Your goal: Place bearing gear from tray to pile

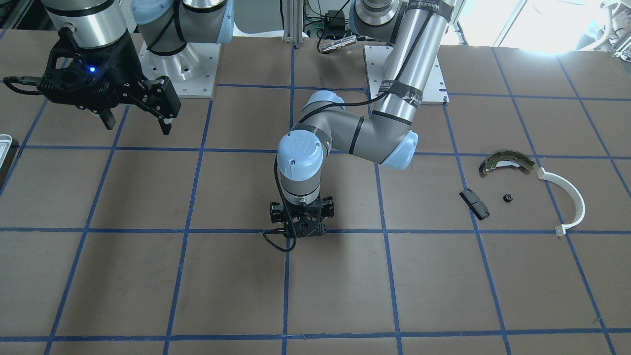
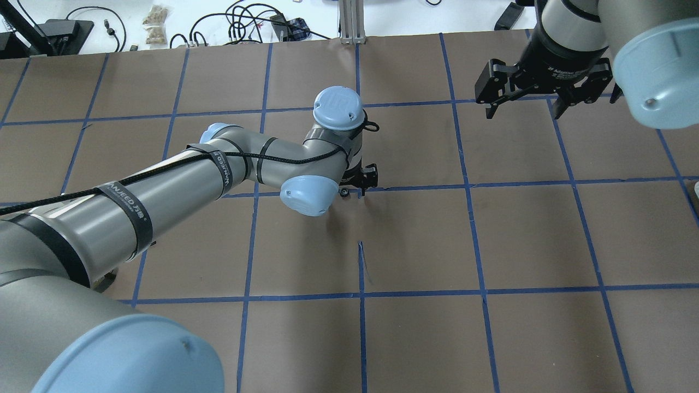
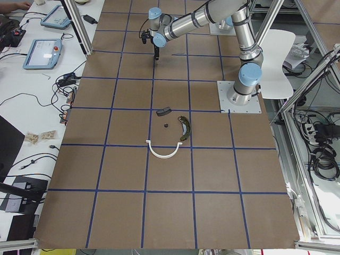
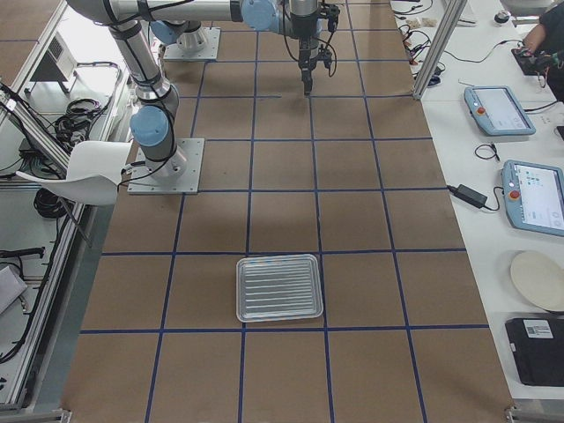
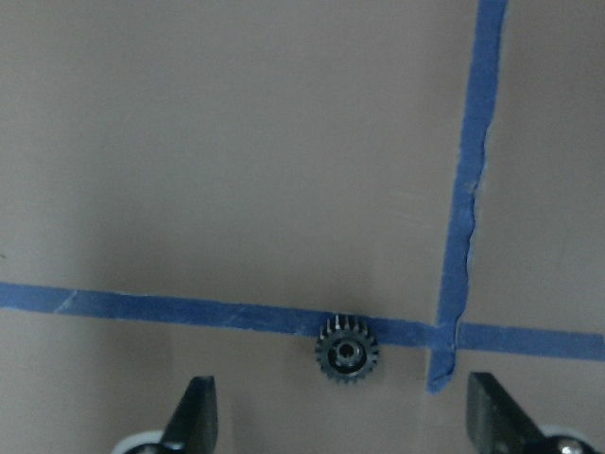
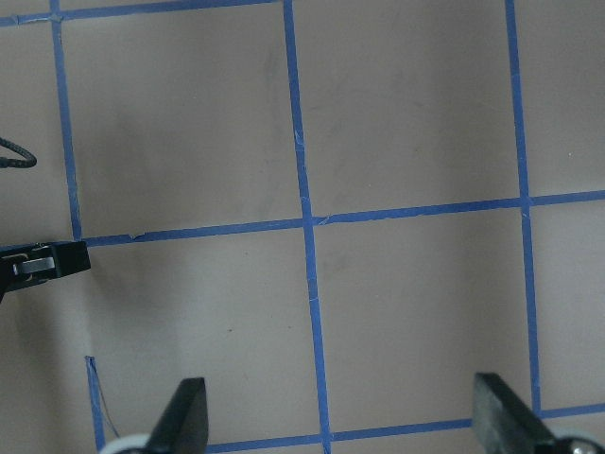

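The bearing gear needs my left gripper on its toothed rim (image 5: 326, 363) next, to join the pile.
A small black toothed bearing gear (image 5: 347, 349) lies flat on a blue tape line near a tape crossing. My left gripper (image 5: 345, 421) hangs over it, open, with the fingers (image 5: 198, 416) well apart on either side and not touching it. In the front view the left gripper (image 1: 300, 222) points down at the table's middle. The pile lies apart: an olive brake shoe (image 1: 507, 161), a white half-ring (image 1: 567, 197) and a black block (image 1: 474, 203). The tray (image 4: 278, 287) lies on the table at the robot's right end and holds nothing. My right gripper (image 1: 138, 118) is open, empty and raised.
A small black round part (image 1: 508, 198) lies among the pile's parts. The tray's corner (image 1: 4, 148) shows at the front view's left edge. The brown table (image 1: 345, 286) carries a grid of blue tape. Tablets and cables lie on the white bench beyond the table.
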